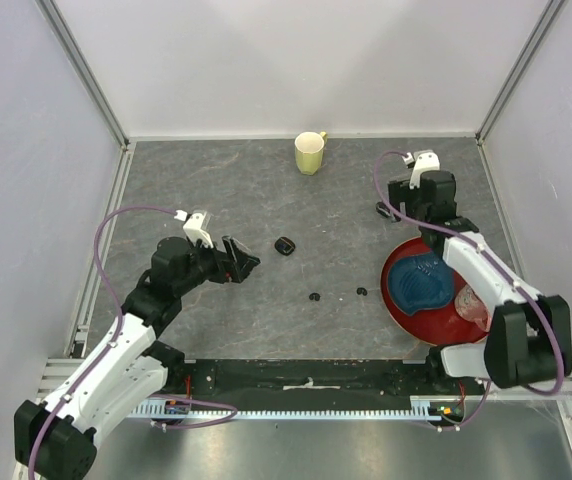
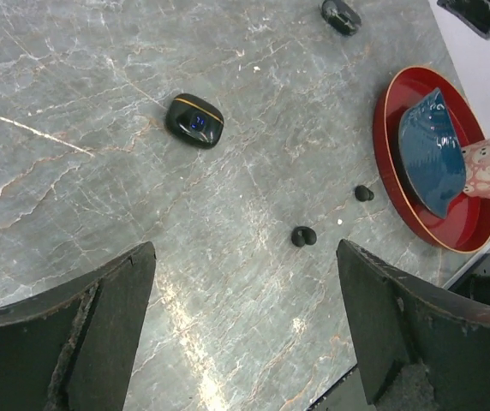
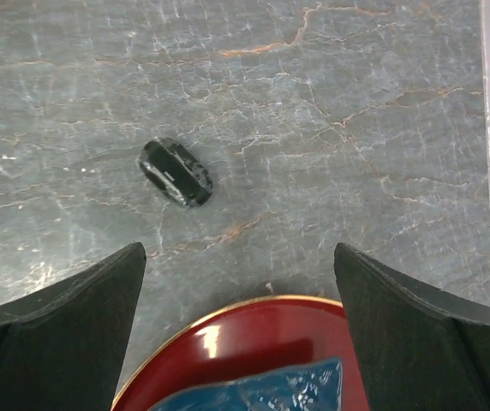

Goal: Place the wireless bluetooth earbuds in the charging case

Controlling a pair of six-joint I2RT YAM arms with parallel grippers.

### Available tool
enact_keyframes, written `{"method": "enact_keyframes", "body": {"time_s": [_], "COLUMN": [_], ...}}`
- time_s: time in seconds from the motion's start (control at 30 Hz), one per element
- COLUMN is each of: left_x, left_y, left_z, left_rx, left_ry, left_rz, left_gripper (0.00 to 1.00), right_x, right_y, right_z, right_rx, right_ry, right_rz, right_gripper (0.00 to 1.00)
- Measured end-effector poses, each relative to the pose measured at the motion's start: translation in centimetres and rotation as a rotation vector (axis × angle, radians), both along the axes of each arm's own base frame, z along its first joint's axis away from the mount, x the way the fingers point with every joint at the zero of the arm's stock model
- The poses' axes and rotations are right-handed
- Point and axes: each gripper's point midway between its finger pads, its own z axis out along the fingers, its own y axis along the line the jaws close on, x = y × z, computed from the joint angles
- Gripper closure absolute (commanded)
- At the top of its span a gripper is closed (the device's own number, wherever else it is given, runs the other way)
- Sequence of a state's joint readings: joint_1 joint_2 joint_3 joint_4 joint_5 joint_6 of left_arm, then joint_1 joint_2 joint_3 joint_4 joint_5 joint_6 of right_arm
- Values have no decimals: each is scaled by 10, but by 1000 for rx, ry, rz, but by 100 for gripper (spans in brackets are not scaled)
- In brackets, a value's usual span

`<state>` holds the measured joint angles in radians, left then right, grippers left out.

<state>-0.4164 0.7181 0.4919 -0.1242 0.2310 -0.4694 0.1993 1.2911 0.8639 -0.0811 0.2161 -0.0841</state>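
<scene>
My right gripper grabs the glossy black oblong piece's end nearer the red plate next, to leave its far end free for my left gripper.
The charging case (image 1: 286,245) is a glossy black oval pod lying shut on the table; in the left wrist view the charging case (image 2: 194,120) shows an orange line and a blue light. Two tiny black earbuds (image 1: 315,296) (image 1: 362,292) lie loose nearer the arms, and the left wrist view shows both earbuds (image 2: 303,236) (image 2: 363,193). My left gripper (image 1: 241,262) (image 2: 245,250) is open and empty, left of the case. My right gripper (image 1: 406,218) (image 3: 238,250) is open and empty above the plate's far rim. Another glossy black oblong piece (image 3: 175,171) (image 1: 383,210) lies just beyond it.
A red plate (image 1: 398,300) (image 3: 228,342) at the right holds a blue crumpled item (image 1: 426,283), and a pink patterned cup (image 1: 469,303) is at its near right side. A yellow-green mug (image 1: 310,152) stands at the back. Walls enclose the table.
</scene>
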Motion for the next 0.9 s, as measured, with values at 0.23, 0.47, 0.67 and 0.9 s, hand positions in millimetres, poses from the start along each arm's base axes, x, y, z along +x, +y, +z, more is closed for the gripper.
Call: {"method": "enact_keyframes", "body": {"time_s": [0.23,0.47,0.67,0.9], "left_x": [-4,-4,-5,-4], "left_y": [-3,-5,-5,-5], "left_z": [-3,-1,-1,-1], "left_rx": [-1,-9,-10,-8], "left_ry": [19,10,11,10], "left_rz": [-23,-34,-38,-34], "left_gripper": [7,7,7,7], "right_x": [35,52,71,64], "right_y": [-14,0,16,18], "right_z": [-39,-81,-122,-137], "right_rx": [-53,-33,18,27], "right_ry": [126,253,368,426], "right_rz": [109,278,377,401], "right_gripper": [2,4,7,20]}}
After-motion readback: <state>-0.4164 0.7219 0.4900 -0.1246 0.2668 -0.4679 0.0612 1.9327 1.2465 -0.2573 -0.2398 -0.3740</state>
